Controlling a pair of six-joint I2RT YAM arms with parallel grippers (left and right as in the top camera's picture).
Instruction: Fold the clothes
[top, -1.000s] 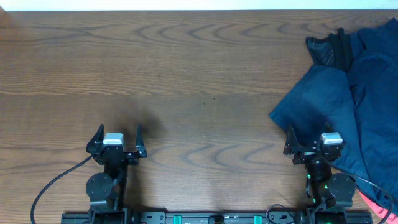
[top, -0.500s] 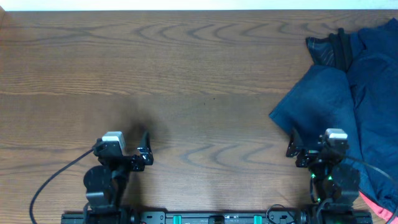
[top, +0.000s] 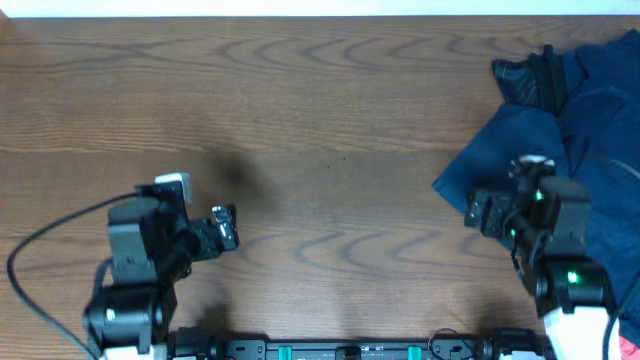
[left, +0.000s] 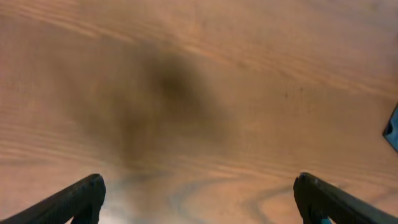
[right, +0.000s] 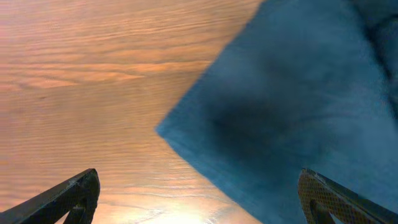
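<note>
The right gripper should next grab the navy clothes farther in than the corner that juts onto empty wood, to spread the clothes open for folding.
The clothes (top: 595, 130) are a wrinkled dark navy pile at the table's right side, with a corner pointing left at mid-table height. In the right wrist view that corner (right: 280, 99) fills the upper right. My right gripper (top: 488, 210) is open and empty, hovering over the corner's edge with its fingers wide apart (right: 199, 199). My left gripper (top: 218, 230) is open and empty over bare wood at the left (left: 199, 199). A sliver of the navy cloth (left: 392, 130) shows at the left wrist view's right edge.
The wooden table (top: 330, 120) spans the whole view. A black ribbed part (top: 525, 80) lies at the pile's upper left. A black cable (top: 50, 240) loops from the left arm. The arm bases' rail (top: 340, 350) runs along the front edge.
Both arms have risen from their low rest pose. The left arm swung left and turned its gripper rightward. The right gripper moved forward over the cloth's corner. The clothes have not moved.
</note>
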